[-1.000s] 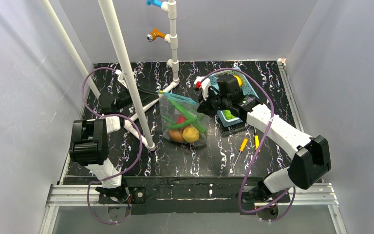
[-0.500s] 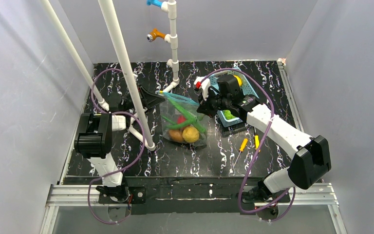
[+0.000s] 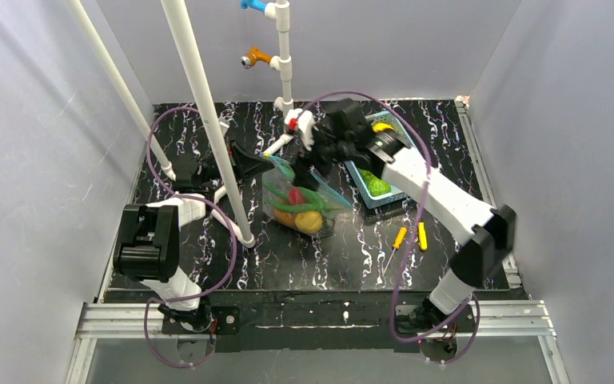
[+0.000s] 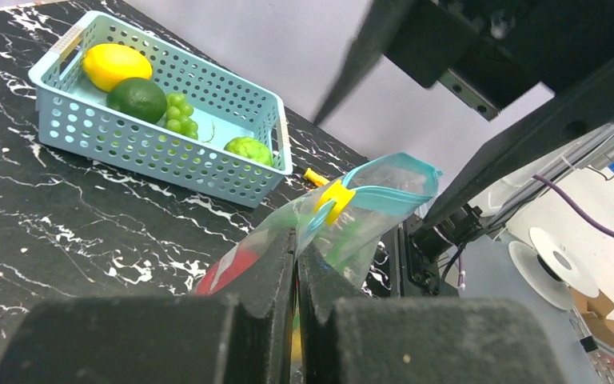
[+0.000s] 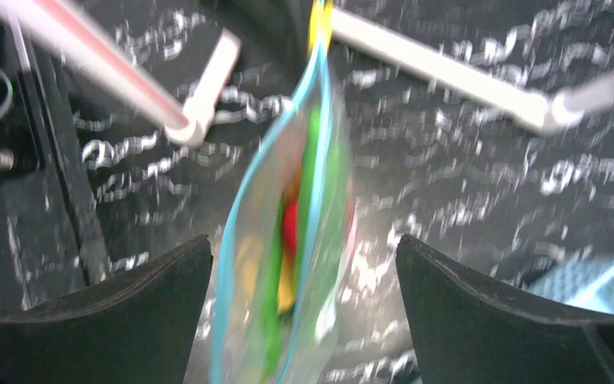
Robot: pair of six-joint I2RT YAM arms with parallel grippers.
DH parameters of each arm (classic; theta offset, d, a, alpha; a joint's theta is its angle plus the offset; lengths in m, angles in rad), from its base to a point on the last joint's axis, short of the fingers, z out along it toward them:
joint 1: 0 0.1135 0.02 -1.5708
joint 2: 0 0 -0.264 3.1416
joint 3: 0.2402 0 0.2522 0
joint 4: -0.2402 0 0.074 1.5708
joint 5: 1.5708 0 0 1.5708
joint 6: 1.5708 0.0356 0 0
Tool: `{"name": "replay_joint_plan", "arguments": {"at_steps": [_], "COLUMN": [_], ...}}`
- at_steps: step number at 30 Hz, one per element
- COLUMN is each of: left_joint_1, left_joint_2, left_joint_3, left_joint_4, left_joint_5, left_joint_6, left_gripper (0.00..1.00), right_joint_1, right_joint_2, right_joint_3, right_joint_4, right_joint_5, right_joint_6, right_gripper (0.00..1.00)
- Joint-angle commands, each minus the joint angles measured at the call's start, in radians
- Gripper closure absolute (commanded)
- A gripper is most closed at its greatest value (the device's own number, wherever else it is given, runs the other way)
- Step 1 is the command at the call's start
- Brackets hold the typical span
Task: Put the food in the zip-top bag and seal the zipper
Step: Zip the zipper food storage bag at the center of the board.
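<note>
The robot's right gripper will next grab the yellow slider (image 3: 268, 155) (image 5: 320, 26) to slide the zipper sealed, while the left gripper keeps hold of the bag's corner.
The zip-top bag (image 3: 302, 206) stands on the black table, holding the food: green pods (image 3: 313, 200), a red piece (image 3: 296, 194), a brown-orange fruit (image 3: 287, 218) and a yellow-orange fruit (image 3: 308, 222). My left gripper (image 4: 296, 250) is shut on the bag's near top corner, just below the yellow slider (image 4: 335, 200) of the teal zipper (image 4: 389, 190). My right gripper (image 5: 304, 240) hangs open over the bag (image 5: 288, 264), its fingers (image 5: 128, 312) wide on either side of the mouth and not touching it. That view is blurred.
A light-blue basket (image 4: 88, 128) with a lemon (image 4: 116, 64), an avocado, grapes and a green fruit sits right of the bag. Two orange-handled screwdrivers (image 3: 409, 236) lie in front of it. White pipes (image 3: 208, 112) cross the left and back of the table.
My left gripper came in from the left and shut on the bag's corner. My right gripper let go, opened wide and swung left over the bag's mouth.
</note>
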Motion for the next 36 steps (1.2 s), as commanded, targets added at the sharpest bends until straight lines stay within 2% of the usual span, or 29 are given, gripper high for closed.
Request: {"name": "replay_joint_plan", "arguments": {"at_steps": [1, 5, 8, 11, 14, 20, 23, 28, 35, 36], "left_joint_1": [-0.027, -0.039, -0.04, -0.04, -0.04, -0.04, -0.04, -0.04, -0.04, -0.04], "left_joint_2": [-0.065, -0.071, -0.073, -0.071, -0.063, -0.059, -0.061, -0.063, -0.067, -0.069], "left_joint_3": [-0.001, 0.021, 0.026, 0.032, 0.035, 0.035, 0.033, 0.034, 0.039, 0.038], "left_joint_4": [-0.078, -0.171, -0.196, -0.196, -0.166, -0.145, -0.152, -0.158, -0.202, -0.216], "left_joint_5": [0.015, 0.018, 0.02, 0.022, 0.024, 0.033, 0.035, 0.035, 0.03, 0.028], "left_joint_6": [0.071, 0.093, 0.1, 0.096, 0.069, 0.052, 0.058, 0.062, 0.084, 0.095], "left_gripper": [1.0, 1.0, 1.0, 1.0, 1.0, 1.0, 1.0, 1.0, 1.0, 1.0], "right_joint_1": [0.052, 0.095, 0.106, 0.107, 0.107, 0.107, 0.105, 0.105, 0.104, 0.104], "right_joint_2": [0.188, 0.29, 0.348, 0.343, 0.331, 0.34, 0.357, 0.354, 0.342, 0.339], "right_joint_3": [0.323, 0.483, 0.562, 0.541, 0.507, 0.503, 0.527, 0.524, 0.501, 0.495], "right_joint_4": [-0.103, -0.132, -0.165, -0.16, -0.148, -0.133, -0.146, -0.129, -0.112, -0.109], "right_joint_5": [-0.027, 0.06, 0.077, 0.08, 0.06, 0.073, 0.076, 0.075, 0.091, 0.094], "right_joint_6": [-0.053, -0.043, -0.03, -0.031, -0.037, -0.044, -0.046, -0.035, -0.042, -0.043], "right_gripper": [0.08, 0.11, 0.2, 0.28, 0.47, 0.49, 0.65, 0.71, 0.98, 0.99]}}
